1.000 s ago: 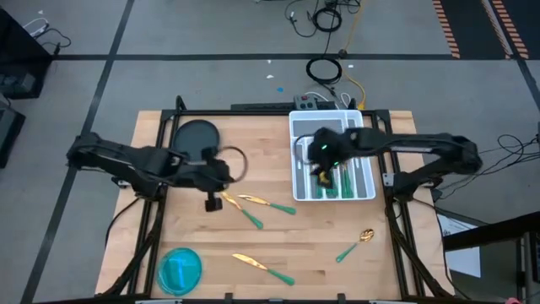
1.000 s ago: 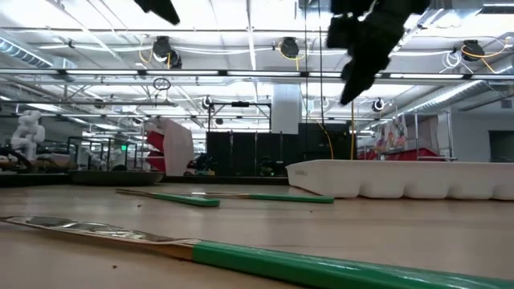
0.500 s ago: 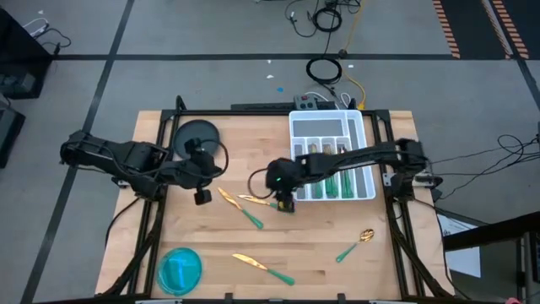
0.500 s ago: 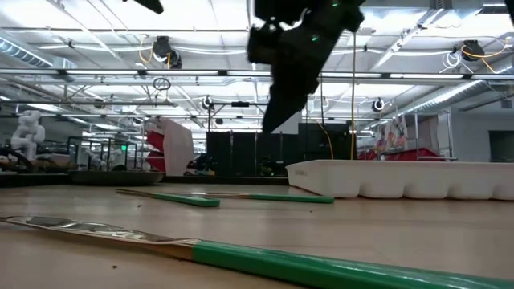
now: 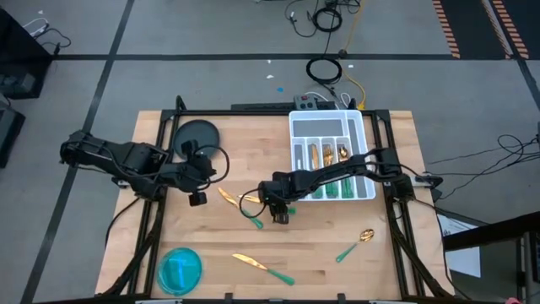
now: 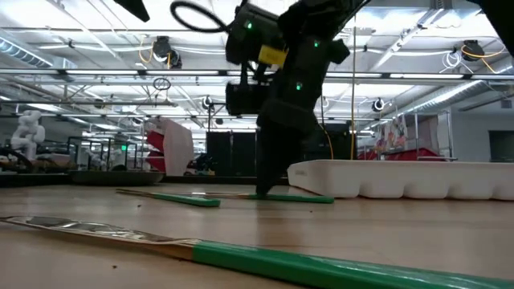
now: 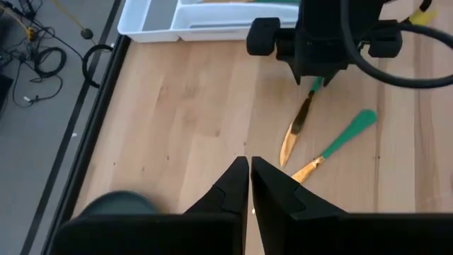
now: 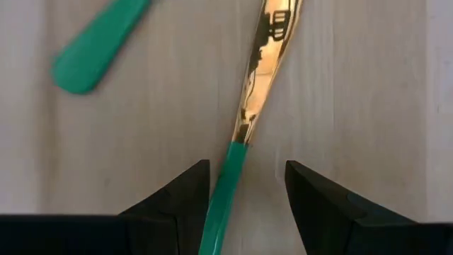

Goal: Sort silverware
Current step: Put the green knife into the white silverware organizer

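My right gripper should next grab this knife by its green handle [image 8: 225,198], to sort it into the white slotted tray.
My right gripper [image 5: 279,213] is down at the table's middle, open. Its fingers [image 8: 180,198] stand on either side of a knife's green handle [image 8: 225,185]; the gold blade [image 8: 267,67] points onward from them. In the low view, the fingertips [image 6: 265,189] reach table level. A second piece [image 5: 243,209] lies flat beside that knife, its green handle [image 8: 99,46] close by. A spoon [image 5: 356,245] and another knife [image 5: 263,267] lie flat nearer the near edge. More pieces lie in the white tray [image 5: 300,181]. My left gripper [image 7: 249,167] is shut and hovers left of the two middle pieces.
The white slotted tray [image 6: 401,178] stands at the far right of the table. A dark round plate [image 5: 196,135] is at the far left and a blue bowl [image 5: 180,268] at the near left. The gold ends of the two middle pieces lie between the two grippers.
My right gripper has swung from above the tray toward the table's left and near edge and come down to the table over the middle knife. My left gripper has drawn back a little toward the table's left edge.
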`<state>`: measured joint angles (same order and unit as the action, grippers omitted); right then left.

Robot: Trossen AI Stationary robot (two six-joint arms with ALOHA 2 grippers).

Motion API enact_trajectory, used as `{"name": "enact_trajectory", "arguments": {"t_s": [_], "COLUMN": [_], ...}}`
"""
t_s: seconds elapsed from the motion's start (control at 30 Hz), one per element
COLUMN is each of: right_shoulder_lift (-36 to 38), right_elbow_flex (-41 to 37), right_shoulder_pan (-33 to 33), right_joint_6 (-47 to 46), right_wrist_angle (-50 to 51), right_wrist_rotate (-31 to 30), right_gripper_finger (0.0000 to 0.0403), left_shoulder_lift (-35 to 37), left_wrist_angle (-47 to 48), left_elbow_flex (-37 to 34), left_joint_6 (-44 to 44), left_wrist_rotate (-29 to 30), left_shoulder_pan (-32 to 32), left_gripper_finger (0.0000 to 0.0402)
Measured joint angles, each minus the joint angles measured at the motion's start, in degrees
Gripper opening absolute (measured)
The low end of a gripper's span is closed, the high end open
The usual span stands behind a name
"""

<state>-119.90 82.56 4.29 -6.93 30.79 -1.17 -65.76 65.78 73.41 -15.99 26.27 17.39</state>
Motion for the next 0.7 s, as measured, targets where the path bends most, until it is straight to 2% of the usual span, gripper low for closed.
{"name": "enact_trajectory", "arguments": {"t_s": [0.13,0.23,0.47,0.7], "right_shoulder_lift": [-2.6,-4.4,-5.4,-5.3], "right_elbow_flex": [0.4,0.4,0.6,1.6], "right_shoulder_pan": [0.0,0.1,1.6,1.7], "right_joint_6": [-2.3,-3.2,-3.6,-7.6], "right_wrist_angle": [-0.8,0.1,0.6,1.4], "right_wrist_rotate": [-0.3,-0.4,-0.8,0.4], "right_gripper_finger": [0.0175,0.0150,0.0018,0.0004], "left_shoulder_lift": [0.0,0.0,0.0,0.0], "left_wrist_angle": [1.1,1.2,1.6,4.6], "left_elbow_flex": [0.0,0.0,0.0,0.0], "left_joint_6": [-0.2,-0.2,-0.2,-0.2], "left_wrist_rotate": [-0.1,-0.1,-0.7,-0.7], "left_shoulder_pan": [0.0,0.0,0.0,0.0], "left_gripper_finger": [0.0027,0.0027,0.0028,0.0028]}}
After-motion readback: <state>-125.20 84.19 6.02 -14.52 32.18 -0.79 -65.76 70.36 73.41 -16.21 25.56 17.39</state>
